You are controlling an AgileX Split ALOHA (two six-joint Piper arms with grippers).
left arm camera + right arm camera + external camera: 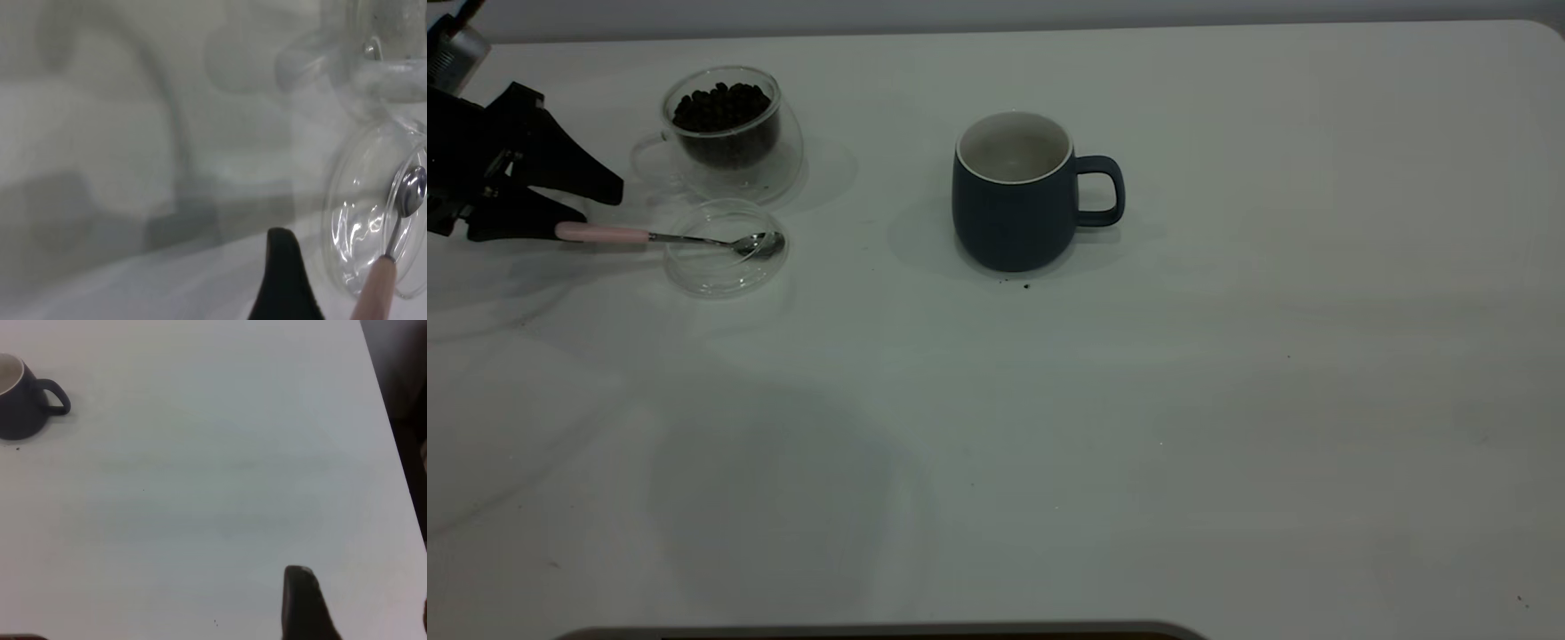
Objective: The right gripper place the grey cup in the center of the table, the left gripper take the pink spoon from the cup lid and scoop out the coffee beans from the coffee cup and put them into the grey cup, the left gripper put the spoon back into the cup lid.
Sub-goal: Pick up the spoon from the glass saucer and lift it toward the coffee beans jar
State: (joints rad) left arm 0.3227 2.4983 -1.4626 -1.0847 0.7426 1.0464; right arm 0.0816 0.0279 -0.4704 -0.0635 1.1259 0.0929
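Observation:
Both fingers are on the far side of the handle, so it isn't time to close yet. My left gripper should first move toward the handle, then close on the pink spoon (667, 236).
The dark blue mug (1009, 213) stands upright near the table's middle, handle to the right, and looks empty; it also shows in the right wrist view (20, 407). The coffee cup (725, 133) with a heap of coffee beans (720, 105) stands at the far left. The cup lid (725, 271) lies just in front of it. The pink spoon (667, 236) rests with its bowl in the lid and its handle pointing left. My left gripper (600, 203) is open at the handle's end; one finger (283, 267) shows beside the handle (373, 293). My right gripper (363, 607) is open, far from the mug.
The white table (1138, 444) stretches wide to the front and right. A few dark specks (1025, 286) lie by the mug's base. The table's right edge (387, 420) shows in the right wrist view.

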